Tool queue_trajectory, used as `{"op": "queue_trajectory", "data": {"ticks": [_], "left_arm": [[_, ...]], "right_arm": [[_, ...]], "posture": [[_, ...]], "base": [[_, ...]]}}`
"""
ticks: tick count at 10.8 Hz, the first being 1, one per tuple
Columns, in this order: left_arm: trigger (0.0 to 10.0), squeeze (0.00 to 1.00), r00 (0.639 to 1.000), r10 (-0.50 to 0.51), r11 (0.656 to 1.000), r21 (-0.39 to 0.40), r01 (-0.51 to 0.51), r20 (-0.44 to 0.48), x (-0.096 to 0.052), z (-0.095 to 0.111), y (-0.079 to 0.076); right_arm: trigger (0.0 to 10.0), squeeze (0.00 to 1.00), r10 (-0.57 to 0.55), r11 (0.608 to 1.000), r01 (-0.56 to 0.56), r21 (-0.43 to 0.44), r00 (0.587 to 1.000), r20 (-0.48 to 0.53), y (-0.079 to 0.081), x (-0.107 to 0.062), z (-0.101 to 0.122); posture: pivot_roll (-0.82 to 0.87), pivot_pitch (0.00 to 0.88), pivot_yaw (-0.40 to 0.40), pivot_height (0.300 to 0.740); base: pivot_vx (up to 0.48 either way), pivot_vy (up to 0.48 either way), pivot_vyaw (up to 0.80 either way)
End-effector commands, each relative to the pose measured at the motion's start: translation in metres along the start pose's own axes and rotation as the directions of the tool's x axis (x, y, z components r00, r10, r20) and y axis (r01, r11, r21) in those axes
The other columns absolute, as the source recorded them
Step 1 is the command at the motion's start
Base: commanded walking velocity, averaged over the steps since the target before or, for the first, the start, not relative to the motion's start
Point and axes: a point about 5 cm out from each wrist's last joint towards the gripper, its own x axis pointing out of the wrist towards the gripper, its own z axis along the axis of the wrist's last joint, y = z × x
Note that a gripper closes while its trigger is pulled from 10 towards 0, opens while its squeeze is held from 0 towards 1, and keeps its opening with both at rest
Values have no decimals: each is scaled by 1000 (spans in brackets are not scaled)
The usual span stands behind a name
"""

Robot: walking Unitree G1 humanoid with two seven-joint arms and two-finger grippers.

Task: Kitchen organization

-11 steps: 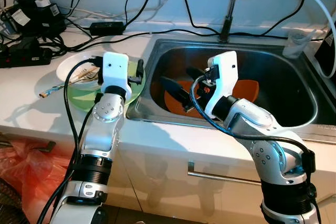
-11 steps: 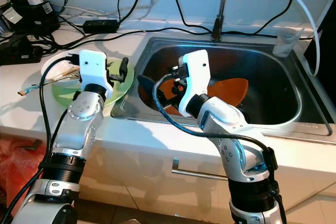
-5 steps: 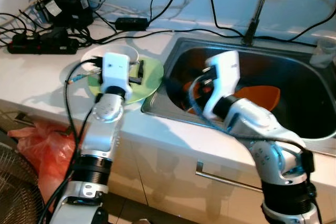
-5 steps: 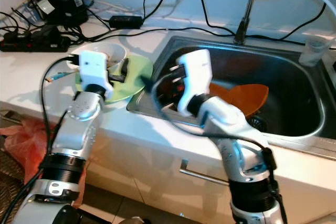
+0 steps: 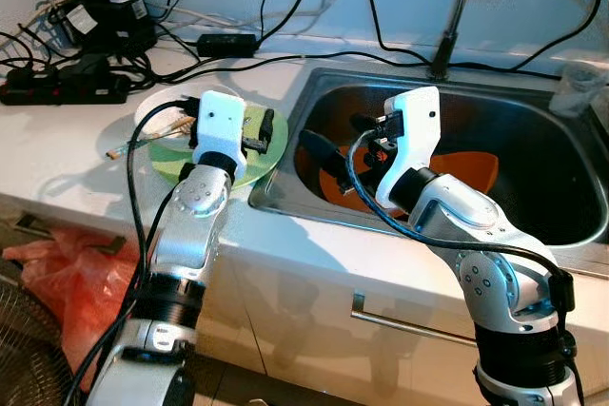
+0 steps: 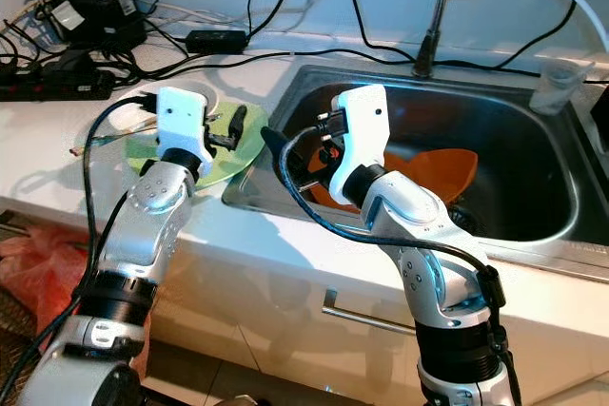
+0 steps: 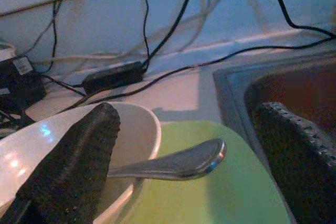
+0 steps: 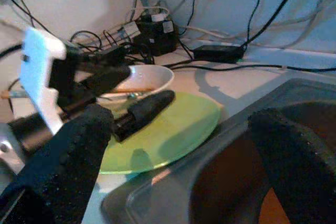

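Observation:
My left gripper should next take hold of the metal spoon by the handle end jutting past the bowl's rim [image 7: 201, 162], as the white bowl's side [image 7: 149, 142] surrounds the spoon's lower part.
A green plate [image 5: 253, 167] lies on the white counter left of the sink. On it stands a white bowl [image 7: 142, 129] holding a metal spoon [image 7: 178, 164] and a thin stick-like utensil [image 5: 128, 147]. My left gripper [image 5: 253, 135] hovers open just over the plate's right side, beside the bowl, with nothing between its fingers. My right gripper [image 5: 339, 145] hangs open over the sink's left end, pointing toward the plate. Orange plates [image 5: 468, 174] lie in the steel sink [image 5: 278, 203] below and behind it.
A faucet [image 5: 455, 9] rises at the sink's back. Black cables, a power strip [image 5: 59, 88] and adapters crowd the counter's back left. A clear cup [image 5: 577, 90] stands at the sink's right rim. A red bag [image 5: 57, 273] sits on the floor at left.
The camera has swung left and partly back, so the whole view has shifted. Both grippers hold about the same places over the plate and the sink, still open.

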Motion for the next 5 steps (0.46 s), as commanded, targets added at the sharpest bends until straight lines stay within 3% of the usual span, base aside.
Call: {"op": "queue_trajectory", "data": {"ticks": [1,5], "left_arm": [[10000,0,1000,-21,1000,21,21,-1,4,2,1],[10000,0,996,78,993,93,-73,-45,12,-7,25]], "right_arm": [[10000,0,61,998,-61,18,998,27,10,1,10],[10000,0,207,974,-209,84,978,36,29,-9,13]], "posture": [[-40,0,49,740],[-46,0,56,740]], "base": [[0,0,0],[0,0,0]]}}
